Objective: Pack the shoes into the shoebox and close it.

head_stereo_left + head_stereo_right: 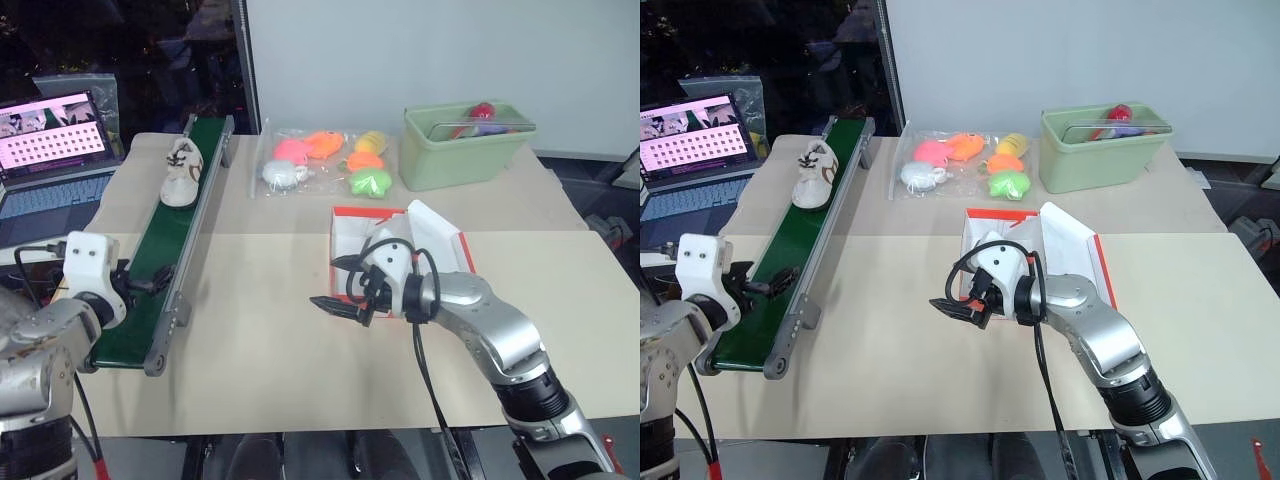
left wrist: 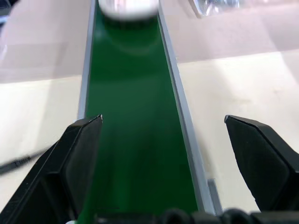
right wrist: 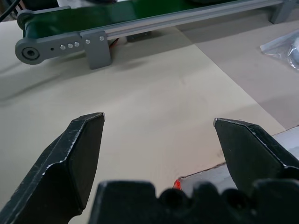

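The cream shoe (image 2: 129, 7) is still beyond my left gripper's fingers, which stop over green belt (image 2: 135, 107). My left gripper should lower about 4 cm and let the belt bring the shoe between its fingers before it closes on the shoe.
One cream shoe (image 1: 181, 172) with dark laces lies on the far part of a green conveyor belt (image 1: 165, 255); in the left wrist view it is a pale blur (image 2: 128, 7) ahead along the belt. My left gripper (image 1: 150, 283) hangs open over the belt's near end, jaws wide (image 2: 163, 119) and empty. The orange-red shoebox (image 1: 365, 211) stands open at mid-table, white inside, its lid tilted back to the right. My right gripper (image 1: 327, 283) is open and empty just in front of the box's near left corner, pointing left over bare table (image 3: 159, 119). The arm hides part of the box's inside.
A clear bag of bright soft toys (image 1: 325, 160) lies behind the box. A pale green tub (image 1: 465, 150) stands at the back right. An open laptop (image 1: 55, 140) sits left of the belt. The belt's roller end and bracket (image 3: 96, 44) lie ahead of the right gripper.
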Controlling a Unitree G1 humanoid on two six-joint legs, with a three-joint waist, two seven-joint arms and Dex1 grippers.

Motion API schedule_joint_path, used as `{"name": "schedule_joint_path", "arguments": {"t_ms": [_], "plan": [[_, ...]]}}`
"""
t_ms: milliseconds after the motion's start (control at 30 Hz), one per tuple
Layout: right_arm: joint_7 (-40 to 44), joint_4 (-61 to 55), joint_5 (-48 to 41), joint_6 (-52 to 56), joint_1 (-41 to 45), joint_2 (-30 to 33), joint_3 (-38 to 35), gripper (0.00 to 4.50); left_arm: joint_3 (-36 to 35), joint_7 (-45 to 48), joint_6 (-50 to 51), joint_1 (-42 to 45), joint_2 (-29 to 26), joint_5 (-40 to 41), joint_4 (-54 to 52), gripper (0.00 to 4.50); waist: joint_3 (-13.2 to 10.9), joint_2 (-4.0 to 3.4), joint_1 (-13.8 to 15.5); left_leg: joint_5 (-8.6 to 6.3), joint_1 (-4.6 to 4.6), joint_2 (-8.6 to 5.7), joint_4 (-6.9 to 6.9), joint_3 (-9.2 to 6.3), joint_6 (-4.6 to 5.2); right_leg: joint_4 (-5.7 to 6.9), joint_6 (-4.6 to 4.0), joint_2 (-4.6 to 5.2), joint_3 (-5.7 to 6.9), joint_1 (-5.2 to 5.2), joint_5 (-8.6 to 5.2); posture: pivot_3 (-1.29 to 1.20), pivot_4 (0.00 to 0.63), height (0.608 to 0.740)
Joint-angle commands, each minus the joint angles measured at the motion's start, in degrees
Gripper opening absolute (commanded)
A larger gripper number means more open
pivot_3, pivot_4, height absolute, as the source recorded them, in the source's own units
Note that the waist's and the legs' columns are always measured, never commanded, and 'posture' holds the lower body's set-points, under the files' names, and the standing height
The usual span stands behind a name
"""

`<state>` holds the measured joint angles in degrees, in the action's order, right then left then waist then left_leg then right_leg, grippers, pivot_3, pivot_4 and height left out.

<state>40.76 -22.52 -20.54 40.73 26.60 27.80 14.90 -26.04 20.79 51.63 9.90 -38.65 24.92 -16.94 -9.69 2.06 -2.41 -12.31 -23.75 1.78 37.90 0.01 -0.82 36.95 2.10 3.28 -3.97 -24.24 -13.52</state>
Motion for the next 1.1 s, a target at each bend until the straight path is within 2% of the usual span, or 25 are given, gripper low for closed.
{"name": "schedule_joint_path", "arguments": {"t_ms": [33,667,833,967,1033,1100], "plan": [[-0.51,-2.53,-0.53,0.3,0.18,0.14,-1.66,4.39,-0.72,-1.15,1.61,2.63,-1.64,-0.19,-0.74,4.5,0.0,0.0,-0.09,0.0,0.0,0.0,0.0,0.0,0.0,0.0,0.0,0.0,0.0,0.0,0.0,0.0,0.15,0.729],[-2.02,-3.06,-0.68,0.81,-0.6,0.06,-2.17,4.39,0.34,-2.47,2.65,2.42,-1.35,-1.84,2.03,4.5,0.0,0.0,-0.05,0.0,0.01,0.0,0.0,0.01,0.0,0.01,0.0,0.0,-0.01,-0.01,0.0,0.0,0.15,0.729],[-2.46,-3.51,-1.11,1.2,-0.79,-0.12,-2.38,4.39,5.05,-3.3,8.06,-2.3,1.38,-2.05,2.43,4.5,0.0,0.0,-0.11,0.0,0.01,0.0,0.0,0.04,0.0,0.01,0.0,0.02,-0.03,-0.02,0.0,0.0,0.15,0.729],[-2.74,-4.03,-1.76,1.68,-1.01,-0.04,-2.95,4.5,3.65,-3.43,9.97,-1.9,2.91,-0.7,0.1,3.33,0.02,-0.03,0.76,0.0,0.15,-0.04,0.0,-0.01,0.0,0.06,0.0,0.04,0.02,0.11,0.0,0.0,0.15,0.729],[-2.92,-4.0,-1.91,1.67,-1.04,-0.08,-2.97,4.5,3.28,-3.46,10.02,-1.24,2.89,-0.99,0.15,3.07,0.03,-0.03,1.0,0.01,0.3,-0.06,0.0,0.01,-0.01,0.09,0.0,0.06,0.0,0.22,0.0,0.0,0.15,0.729],[-3.08,-4.07,-1.93,1.68,-1.11,-0.14,-2.95,4.5,3.21,-3.25,9.94,-1.1,2.67,-1.16,0.15,2.99,0.03,-0.03,1.13,0.02,0.4,-0.05,0.0,0.02,-0.02,0.1,-0.01,0.05,0.0,0.29,0.0,0.0,0.15,0.729]]}}
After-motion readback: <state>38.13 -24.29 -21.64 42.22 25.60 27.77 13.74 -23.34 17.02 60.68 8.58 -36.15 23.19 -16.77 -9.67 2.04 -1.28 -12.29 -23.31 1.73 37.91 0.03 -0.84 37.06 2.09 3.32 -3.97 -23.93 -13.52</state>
